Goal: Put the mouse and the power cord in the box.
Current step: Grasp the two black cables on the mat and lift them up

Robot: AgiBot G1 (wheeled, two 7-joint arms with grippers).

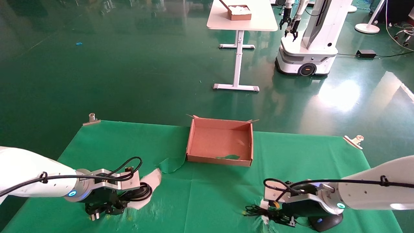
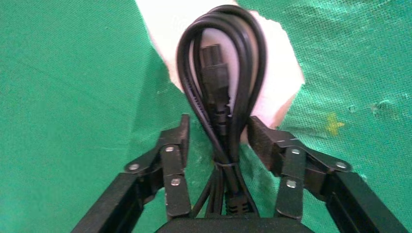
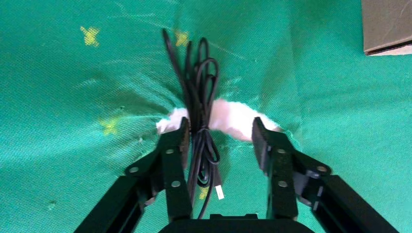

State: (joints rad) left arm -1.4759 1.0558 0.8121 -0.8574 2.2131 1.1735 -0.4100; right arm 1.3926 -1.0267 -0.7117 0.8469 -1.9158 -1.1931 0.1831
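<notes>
The left gripper grabs the bundle just above the tie [image 2: 227,141] next, where the bundle narrows, since the cord's loops spread wide at the end.
The power cord [image 2: 221,73], a thick black looped bundle, lies on a white tear in the green cloth at the table's front left [image 1: 140,192]. Its pronged plug [image 1: 93,216] pokes out near the edge. My left gripper [image 2: 218,130] stands open astride the bundle, with gaps on both sides [image 1: 105,207]. At the front right, the mouse [image 1: 325,221] sits partly under my right wrist. Its thin tied wire [image 3: 199,97] runs between the fingers of my open right gripper [image 3: 220,128], close beside one finger [image 3: 180,138]. The box [image 1: 220,155] sits empty at the table's far middle.
Metal clips [image 1: 91,119] [image 1: 354,140] pin the green cloth at the far corners. A torn cloth flap [image 1: 169,165] lies left of the box. Beyond, a white table [image 1: 258,22] carries a small brown box [image 1: 239,13], and another robot [image 1: 307,42] stands beside it.
</notes>
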